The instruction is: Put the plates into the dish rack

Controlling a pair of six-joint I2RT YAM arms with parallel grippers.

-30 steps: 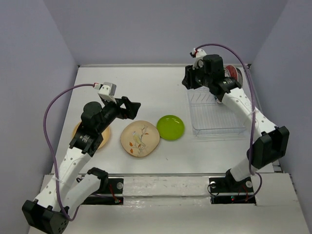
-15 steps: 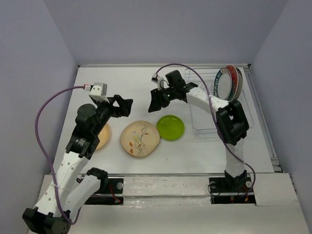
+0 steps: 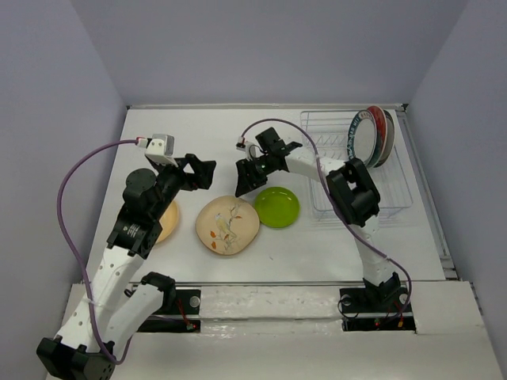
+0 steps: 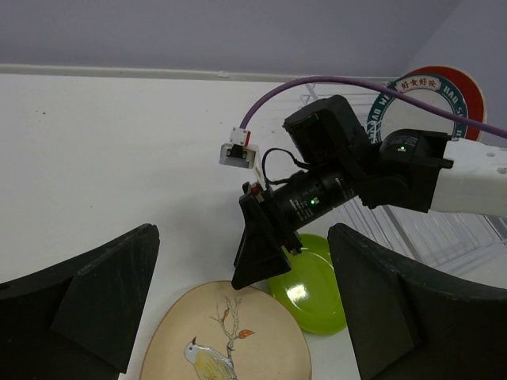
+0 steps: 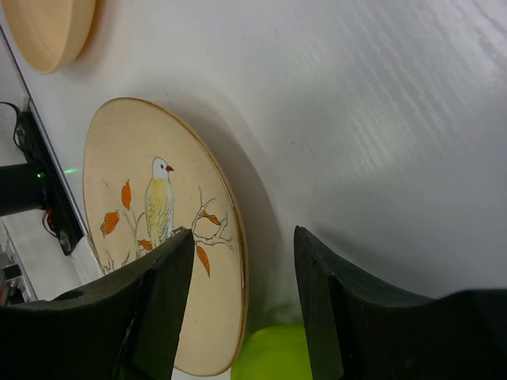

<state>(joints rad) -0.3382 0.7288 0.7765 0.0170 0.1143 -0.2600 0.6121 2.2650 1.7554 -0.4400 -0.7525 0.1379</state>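
Observation:
The bird plate's rim (image 3: 238, 199) (image 5: 241, 241) is still beyond my right gripper's fingers, so it is too early to close, as closing now would miss it. My right gripper moves toward it first.
The beige bird plate (image 3: 227, 224) lies flat on the table with the lime green plate (image 3: 277, 207) right of it. The tan-orange plate (image 3: 166, 223) is partly hidden under my left arm. Teal-rimmed white plates (image 3: 364, 136) and the red plate (image 3: 386, 133) stand upright at the far right of the dish rack (image 3: 392, 190). My right gripper (image 3: 242, 182) is open and empty, low over the table by the far edges of the bird plate (image 5: 158, 237) and the lime plate (image 5: 273, 356). My left gripper (image 3: 203, 172) is open and empty above the table, facing the bird plate (image 4: 230, 340).
The white table ends in a grey back wall and side walls. The right arm stretches from the rack side across to the table's middle, its purple cable (image 3: 285, 127) looping above it. The near part of the rack holds no plates.
My right arm has swung left from the rack's far end down to the bird and lime plates. My left gripper has pulled back a little to the left.

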